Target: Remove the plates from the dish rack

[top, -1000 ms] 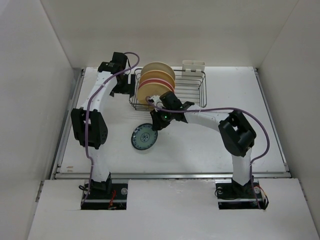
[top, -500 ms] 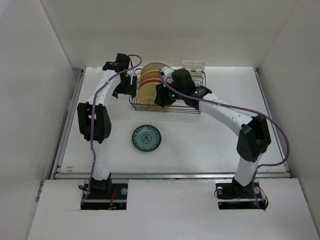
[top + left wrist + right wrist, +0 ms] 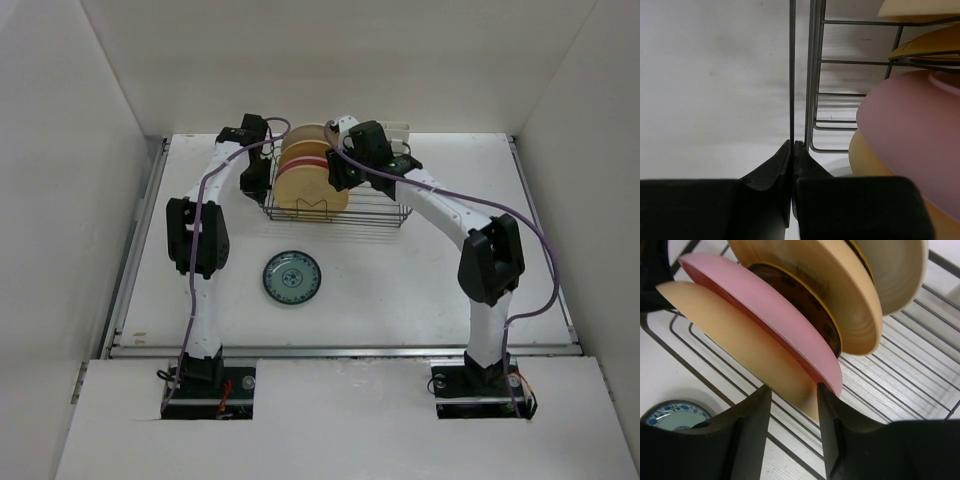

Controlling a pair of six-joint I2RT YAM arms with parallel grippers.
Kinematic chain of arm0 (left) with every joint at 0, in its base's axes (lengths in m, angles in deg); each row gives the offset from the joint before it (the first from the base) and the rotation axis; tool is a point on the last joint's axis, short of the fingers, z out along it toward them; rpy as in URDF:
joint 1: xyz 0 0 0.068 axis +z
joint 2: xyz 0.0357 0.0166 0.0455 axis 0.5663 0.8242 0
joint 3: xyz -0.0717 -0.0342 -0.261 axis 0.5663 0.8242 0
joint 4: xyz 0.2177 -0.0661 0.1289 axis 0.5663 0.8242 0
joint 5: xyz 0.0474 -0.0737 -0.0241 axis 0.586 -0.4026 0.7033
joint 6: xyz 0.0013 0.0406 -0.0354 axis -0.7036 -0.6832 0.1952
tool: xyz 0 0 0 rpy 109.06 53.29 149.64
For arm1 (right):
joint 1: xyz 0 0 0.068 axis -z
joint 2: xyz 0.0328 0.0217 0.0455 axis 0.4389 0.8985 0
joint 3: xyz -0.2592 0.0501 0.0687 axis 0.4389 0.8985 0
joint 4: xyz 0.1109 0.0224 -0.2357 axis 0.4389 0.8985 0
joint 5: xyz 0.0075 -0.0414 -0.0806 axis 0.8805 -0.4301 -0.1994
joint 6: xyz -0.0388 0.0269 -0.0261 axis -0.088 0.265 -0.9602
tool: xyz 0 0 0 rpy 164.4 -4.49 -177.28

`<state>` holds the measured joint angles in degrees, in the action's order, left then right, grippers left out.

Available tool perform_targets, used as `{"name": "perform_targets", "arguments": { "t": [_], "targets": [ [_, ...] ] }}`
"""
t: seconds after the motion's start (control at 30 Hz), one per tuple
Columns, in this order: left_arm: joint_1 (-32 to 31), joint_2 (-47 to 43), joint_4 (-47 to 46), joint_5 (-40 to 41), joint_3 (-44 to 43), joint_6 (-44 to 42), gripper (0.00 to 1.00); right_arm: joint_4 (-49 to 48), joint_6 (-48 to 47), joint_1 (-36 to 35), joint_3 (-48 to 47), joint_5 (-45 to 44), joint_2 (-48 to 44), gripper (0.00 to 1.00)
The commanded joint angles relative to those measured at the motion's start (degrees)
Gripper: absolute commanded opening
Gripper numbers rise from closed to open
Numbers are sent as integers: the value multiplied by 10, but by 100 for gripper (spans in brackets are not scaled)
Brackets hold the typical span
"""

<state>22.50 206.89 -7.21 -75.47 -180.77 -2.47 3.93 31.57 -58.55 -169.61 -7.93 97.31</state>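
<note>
Next, my right gripper grabs the peach-yellow plate by its side rim, which leaves its round base free to rest on the tabletop.
The metal wire dish rack stands at the back of the table with several plates upright in it. From the front they are a peach-yellow plate, a pink plate, a dark amber-brown plate, a larger yellow plate and a cream plate. My right gripper is open, its fingers either side of the peach-yellow plate's rim. My left gripper is shut on the thin rim wire of the rack's left side. A teal-green patterned plate lies flat on the table.
A small white holder is clipped on the rack's far right edge. White walls close in the table on the left, right and back. The teal-green plate shows just outside the rack's front wires.
My right arm has swung from beside the teal-green plate on the table up to the rack's plates. My left gripper has shut on the rack's rim wire.
</note>
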Motion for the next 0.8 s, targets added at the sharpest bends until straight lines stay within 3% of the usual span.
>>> {"name": "perform_targets", "arguments": {
  "t": [0.0,0.2,0.33,0.37,0.77],
  "targets": [
    [4,-12,36,-29,2,29,0,-4,-16,3,-38,4,11,45],
    [4,-31,29,-29,36,47,0,-14,-16,14,-53,9,38,40],
    [4,-42,18,-54,69,67,0,-20,-33,14,-53,9,43,12],
    [4,-47,13,-62,81,72,0,-20,-33,14,-47,4,43,0],
    [4,-53,7,-75,89,106,0,-103,-60,14,38,-39,-109,0]
  ]
}}
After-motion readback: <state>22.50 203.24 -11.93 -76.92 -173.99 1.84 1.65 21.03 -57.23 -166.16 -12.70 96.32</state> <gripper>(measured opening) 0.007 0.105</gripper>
